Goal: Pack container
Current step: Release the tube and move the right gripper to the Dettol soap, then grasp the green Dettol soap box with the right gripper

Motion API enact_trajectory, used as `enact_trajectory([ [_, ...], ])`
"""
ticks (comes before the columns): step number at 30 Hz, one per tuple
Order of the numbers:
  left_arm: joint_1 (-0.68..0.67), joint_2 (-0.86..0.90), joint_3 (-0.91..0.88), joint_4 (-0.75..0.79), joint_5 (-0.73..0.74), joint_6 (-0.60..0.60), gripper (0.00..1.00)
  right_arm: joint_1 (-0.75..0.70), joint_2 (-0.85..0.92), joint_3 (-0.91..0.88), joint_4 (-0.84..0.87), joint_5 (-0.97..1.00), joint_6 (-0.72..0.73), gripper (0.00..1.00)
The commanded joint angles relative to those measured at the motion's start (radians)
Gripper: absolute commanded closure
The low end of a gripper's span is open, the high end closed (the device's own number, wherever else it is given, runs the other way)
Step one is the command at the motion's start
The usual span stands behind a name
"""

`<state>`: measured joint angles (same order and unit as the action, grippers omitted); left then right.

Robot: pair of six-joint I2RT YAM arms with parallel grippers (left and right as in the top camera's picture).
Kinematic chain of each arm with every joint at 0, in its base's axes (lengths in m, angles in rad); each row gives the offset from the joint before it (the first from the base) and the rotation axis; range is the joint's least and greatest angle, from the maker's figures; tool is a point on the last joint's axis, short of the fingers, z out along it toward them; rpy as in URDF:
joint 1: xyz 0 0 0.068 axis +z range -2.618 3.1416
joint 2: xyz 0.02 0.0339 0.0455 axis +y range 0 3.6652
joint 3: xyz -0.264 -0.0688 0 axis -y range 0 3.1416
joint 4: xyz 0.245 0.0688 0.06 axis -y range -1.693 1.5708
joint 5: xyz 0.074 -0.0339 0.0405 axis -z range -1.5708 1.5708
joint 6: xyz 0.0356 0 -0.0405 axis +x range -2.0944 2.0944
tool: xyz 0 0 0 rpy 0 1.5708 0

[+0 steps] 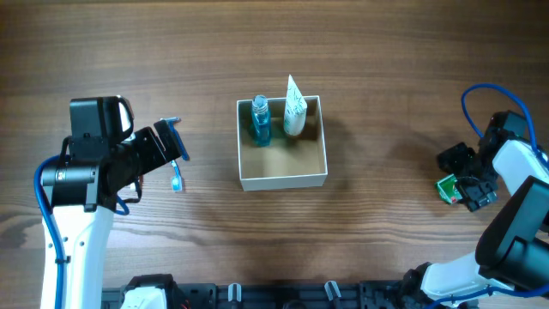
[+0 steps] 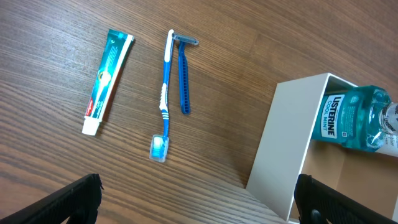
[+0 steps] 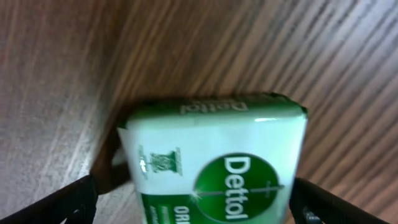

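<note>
I should close my right gripper on the Dettol soap packet (image 1: 449,189) (image 3: 214,155) now. The packet is between my open fingers, so closing now would hold it.
The container (image 1: 315,178) is a square white cardboard box with a tan inside, at the table's middle. In it stand a blue Listerine bottle (image 1: 260,122) and a white tube (image 1: 294,110). My left gripper (image 1: 171,144) is open and empty, left of the container. Its wrist view shows the gripper (image 2: 199,210) above bare wood, with the container's white wall (image 2: 283,146) and the bottle (image 2: 351,118) at the right. My right gripper (image 1: 461,184) is at the far right. Its open fingers (image 3: 199,202) straddle a green-and-white Dettol soap packet (image 3: 214,155), with a gap on the left side.
A toothpaste tube (image 2: 107,73), a blue-and-white toothbrush (image 2: 164,93) and a blue razor (image 2: 184,74) lie side by side on the wood left of the container. Overhead the toothbrush head (image 1: 177,178) and the razor show beside my left gripper.
</note>
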<state>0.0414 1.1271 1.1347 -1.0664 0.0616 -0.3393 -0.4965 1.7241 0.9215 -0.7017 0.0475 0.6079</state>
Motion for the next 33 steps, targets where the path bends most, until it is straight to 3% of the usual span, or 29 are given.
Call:
enact_trajectory([
  [1,0.006,0.002,0.018,-0.001,0.008,-0.006,0.00,-0.002,0.013,-0.032,0.010,0.004,-0.008,0.07],
  [6,0.006,0.002,0.018,-0.001,0.008,-0.006,0.00,-0.002,0.013,-0.032,0.010,0.004,-0.010,0.27],
  [16,0.006,0.002,0.018,-0.001,0.008,-0.006,0.00,-0.002,0.013,-0.032,0.006,0.003,-0.011,0.43],
  [26,0.006,0.002,0.018,-0.001,0.008,-0.006,0.00,-0.002,0.013,-0.032,0.001,-0.006,-0.013,0.70],
  [27,0.006,0.002,0.017,-0.001,0.008,-0.006,0.00,-0.002,0.013,-0.031,-0.001,-0.016,-0.028,0.74],
  [29,0.006,0.002,0.018,-0.001,0.008,-0.006,0.00,-0.002,0.012,-0.023,0.000,-0.080,-0.096,0.93],
  [33,0.006,0.002,0.018,-0.001,0.008,-0.006,0.00,-0.002,-0.013,0.019,-0.025,-0.192,-0.134,0.96],
])
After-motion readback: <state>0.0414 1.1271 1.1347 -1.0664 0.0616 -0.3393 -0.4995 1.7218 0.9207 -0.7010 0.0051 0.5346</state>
